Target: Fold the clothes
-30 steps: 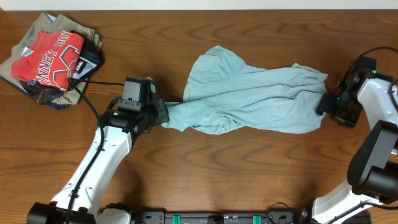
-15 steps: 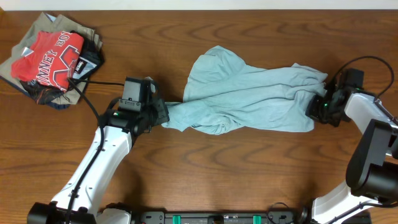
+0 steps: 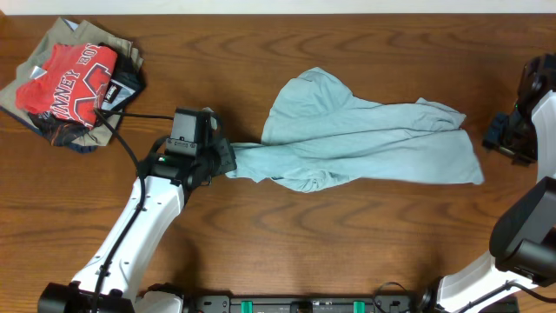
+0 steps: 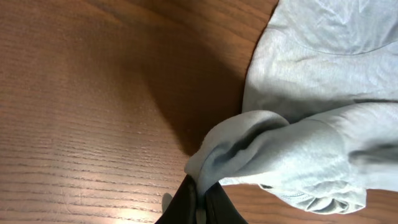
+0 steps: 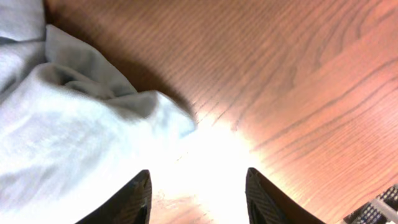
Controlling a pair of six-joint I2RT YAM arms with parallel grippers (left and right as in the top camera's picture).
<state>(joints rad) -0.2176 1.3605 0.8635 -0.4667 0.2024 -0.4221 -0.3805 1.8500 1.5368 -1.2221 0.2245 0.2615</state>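
The free corner (image 3: 462, 120) of the pale blue-grey garment (image 3: 365, 139) is opposite my left gripper. My right gripper should grab that corner next, so the garment can be spread for folding.
The pale blue-grey garment (image 3: 365, 139) lies stretched and wrinkled across the middle of the table. My left gripper (image 3: 228, 159) is shut on the garment's left end, which shows bunched between the jaws in the left wrist view (image 4: 261, 155). My right gripper (image 3: 497, 136) is open and empty, just right of the garment's right edge. In the right wrist view the jaws (image 5: 198, 186) stand wide apart above bare wood, with the garment's corner (image 5: 81, 137) to their left.
A pile of other clothes with a red T-shirt (image 3: 69, 83) on top sits at the far left back. The left arm's own black cable (image 3: 130, 117) loops out to the edge of the pile. The wooden table (image 3: 365, 235) carries everything.
My right gripper pulled the garment's right end outward, let it go and drew back to the right. The garment now lies longer and flatter. The left gripper has not moved.
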